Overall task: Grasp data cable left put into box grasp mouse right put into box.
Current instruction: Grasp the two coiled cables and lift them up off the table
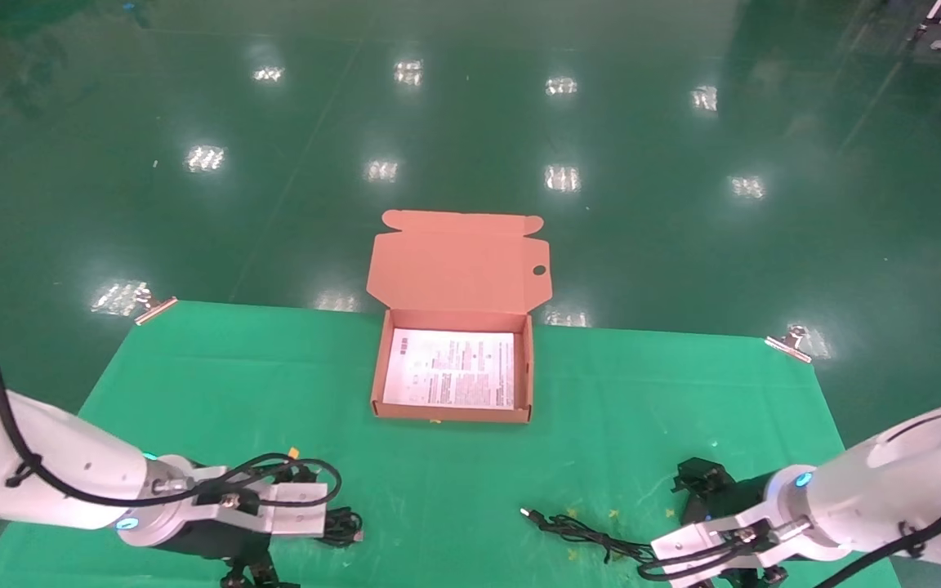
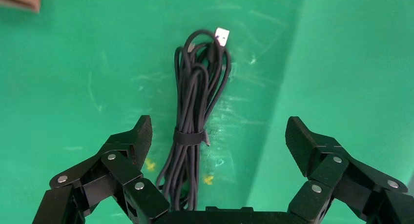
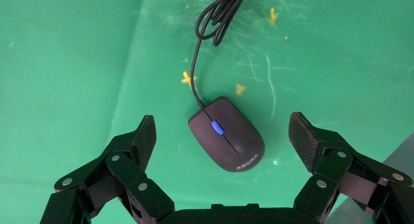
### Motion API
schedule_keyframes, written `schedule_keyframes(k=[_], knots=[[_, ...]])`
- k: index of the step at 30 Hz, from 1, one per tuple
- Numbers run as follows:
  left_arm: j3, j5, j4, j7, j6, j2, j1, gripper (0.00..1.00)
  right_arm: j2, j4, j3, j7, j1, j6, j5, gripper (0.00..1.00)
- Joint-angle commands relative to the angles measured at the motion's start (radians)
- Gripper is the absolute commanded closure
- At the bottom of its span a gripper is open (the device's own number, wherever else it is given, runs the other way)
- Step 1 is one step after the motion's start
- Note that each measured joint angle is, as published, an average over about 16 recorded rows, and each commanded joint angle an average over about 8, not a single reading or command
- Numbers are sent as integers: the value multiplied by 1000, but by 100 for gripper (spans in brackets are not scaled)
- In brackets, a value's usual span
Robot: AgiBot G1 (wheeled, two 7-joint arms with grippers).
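Note:
The data cable goes into the box; my left gripper should next grab its strapped middle (image 2: 189, 136).
The data cable (image 2: 195, 97) is a black bundle held by a strap, with a pale plug tip, lying on the green cloth. My left gripper (image 2: 217, 131) hovers open above it, the bundle nearer one finger (image 2: 139, 136). In the head view its end (image 1: 344, 527) shows at the front left. The black oval mouse (image 3: 227, 136) lies top up between the open fingers of my right gripper (image 3: 222, 131), untouched. Its cord (image 1: 577, 531) trails left. The box (image 1: 454, 412) stands open at the table's far middle, lid (image 1: 458, 261) upright, with a white sheet (image 1: 452, 367) inside.
A green cloth (image 1: 601, 408) covers the table, clipped at the far corners (image 1: 156, 309) (image 1: 789, 341). Shiny green floor (image 1: 470, 122) lies beyond the far edge. Small yellow marks (image 3: 186, 78) dot the cloth near the mouse.

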Motion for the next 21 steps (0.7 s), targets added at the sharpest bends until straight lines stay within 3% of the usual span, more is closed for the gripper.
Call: schedule_keyframes(k=[1,10,21], knots=[[-2,4,47,-8,-17,16,1,0,-9,-8,-1,26,-11,11,-17,0],[-3,15,233,50,-75,80,-26,0,-61,-129,13,69,-30,63,-11,0],[-12,-10,452,140,-111,143,-58,0,-138,-300,33,12,-32,126,56,0]])
